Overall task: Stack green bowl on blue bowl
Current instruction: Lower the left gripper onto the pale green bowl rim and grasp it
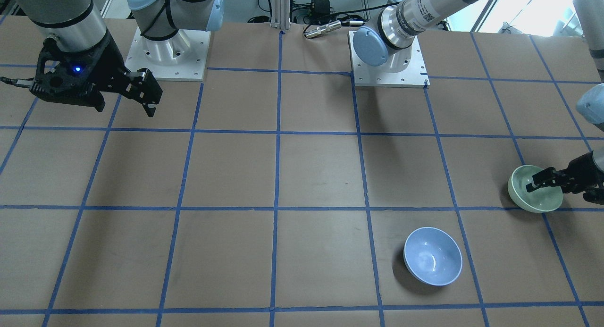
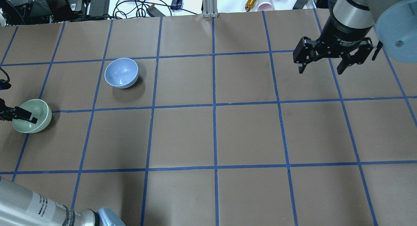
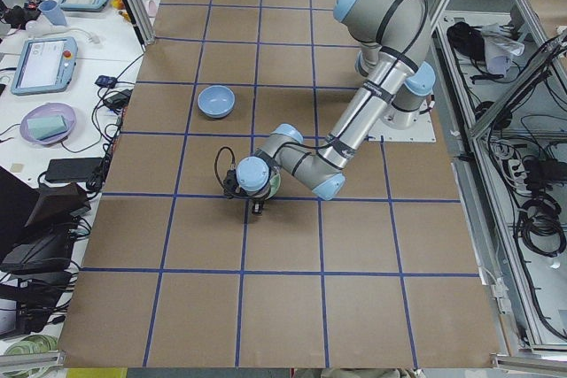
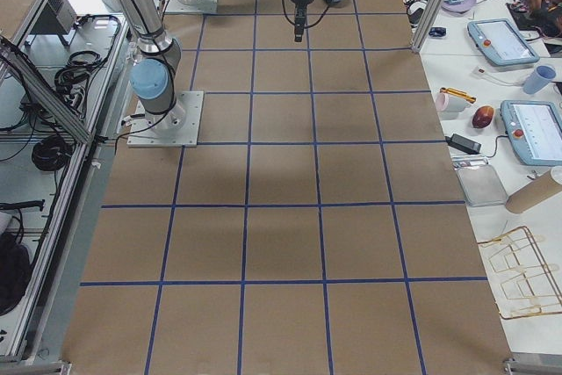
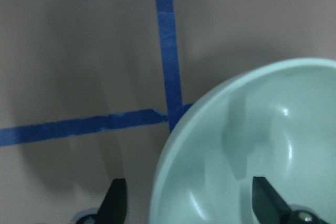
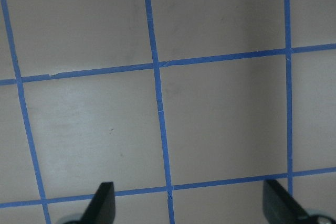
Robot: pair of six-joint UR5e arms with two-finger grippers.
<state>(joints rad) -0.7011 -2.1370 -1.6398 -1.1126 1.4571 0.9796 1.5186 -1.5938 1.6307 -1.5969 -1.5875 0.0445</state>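
Note:
Next, my left gripper grabs the green bowl by its rim (image 1: 562,197) to stack it on the blue bowl (image 1: 432,255).
The green bowl (image 1: 533,194) sits on the table by its left end, also in the overhead view (image 2: 35,116) and filling the left wrist view (image 5: 252,145). My left gripper (image 1: 549,185) is open and straddles its rim: one finger (image 5: 268,205) is inside the bowl, the other (image 5: 115,205) outside. The blue bowl (image 1: 432,255) stands upright and empty about one tile away, apart from the green one (image 2: 121,72). My right gripper (image 2: 321,71) is open and empty, hovering high over the other side of the table (image 1: 125,107).
The table is brown with a grid of blue tape lines (image 2: 213,105). The arm base plates (image 1: 167,58) stand at the robot's edge. Cables and small items (image 2: 146,7) lie beyond the far edge.

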